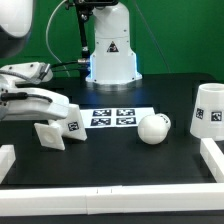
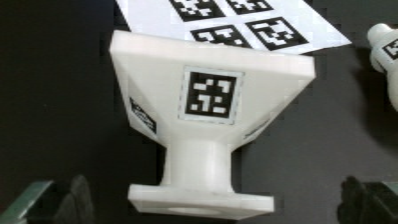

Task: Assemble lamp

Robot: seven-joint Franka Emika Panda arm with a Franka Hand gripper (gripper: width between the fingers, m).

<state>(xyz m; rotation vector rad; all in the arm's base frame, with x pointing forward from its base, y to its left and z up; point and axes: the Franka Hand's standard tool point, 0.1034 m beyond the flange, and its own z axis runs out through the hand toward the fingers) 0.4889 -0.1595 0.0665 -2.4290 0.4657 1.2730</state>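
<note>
The lamp base's wide tagged body needs to be free to stand by the white rails. My gripper will next pick up the lamp base by its flanged narrow end [image 2: 201, 200].
The white lamp base [image 1: 55, 131] lies on the black table at the exterior view's left, with a square tag on it. In the wrist view the base [image 2: 210, 100] fills the middle, its narrow end between my fingers. My gripper [image 1: 42, 112] hangs just above the base and is open and empty. In the wrist view the gripper [image 2: 210, 203] shows a dark fingertip [image 2: 54, 200] on each side of the base, not touching it. The round-headed bulb [image 1: 153, 128] lies mid-table and shows at the wrist view's edge [image 2: 384, 50]. The tapered shade [image 1: 208, 108] stands at the exterior view's right.
The marker board [image 1: 112, 117] lies flat between base and bulb, and shows in the wrist view [image 2: 231, 22]. White rails [image 1: 110, 192] border the table at the front and sides. The robot's white body [image 1: 108, 50] stands at the back.
</note>
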